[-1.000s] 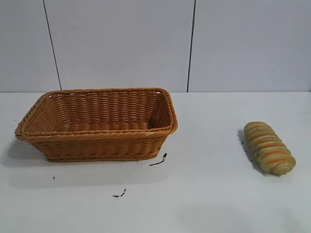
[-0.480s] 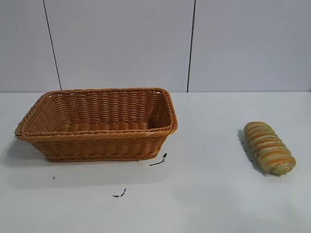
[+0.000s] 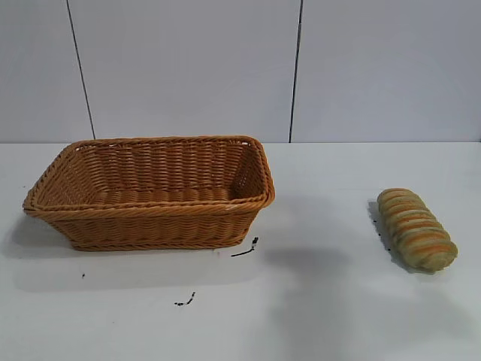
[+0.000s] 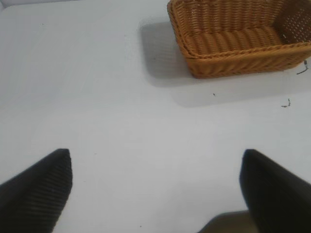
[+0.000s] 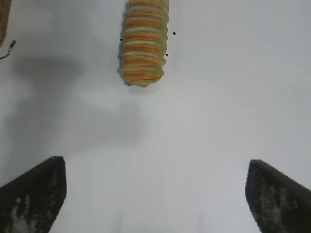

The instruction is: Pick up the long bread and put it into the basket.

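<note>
The bread is a long loaf (image 3: pixel 416 229). My right gripper should next grab its ridged middle to keep both ends balanced.
The long bread (image 3: pixel 415 229), a tan loaf with pale and orange-brown spiral ridges, lies on the white table at the right. It also shows in the right wrist view (image 5: pixel 143 42). The orange-brown wicker basket (image 3: pixel 150 214) stands at the left and holds nothing that I can see. It also shows in the left wrist view (image 4: pixel 233 53). My right gripper (image 5: pixel 155 194) is open over bare table, short of the bread and apart from it. My left gripper (image 4: pixel 155 189) is open over bare table, away from the basket. Neither gripper shows in the exterior view.
Small black marks (image 3: pixel 245 249) lie on the table in front of the basket's right corner, with another mark (image 3: pixel 185 301) nearer the front. A grey panelled wall stands behind the table. White table top lies between basket and bread.
A soft shadow has spread over the table between the basket and the bread. The bread and the basket have not moved.
</note>
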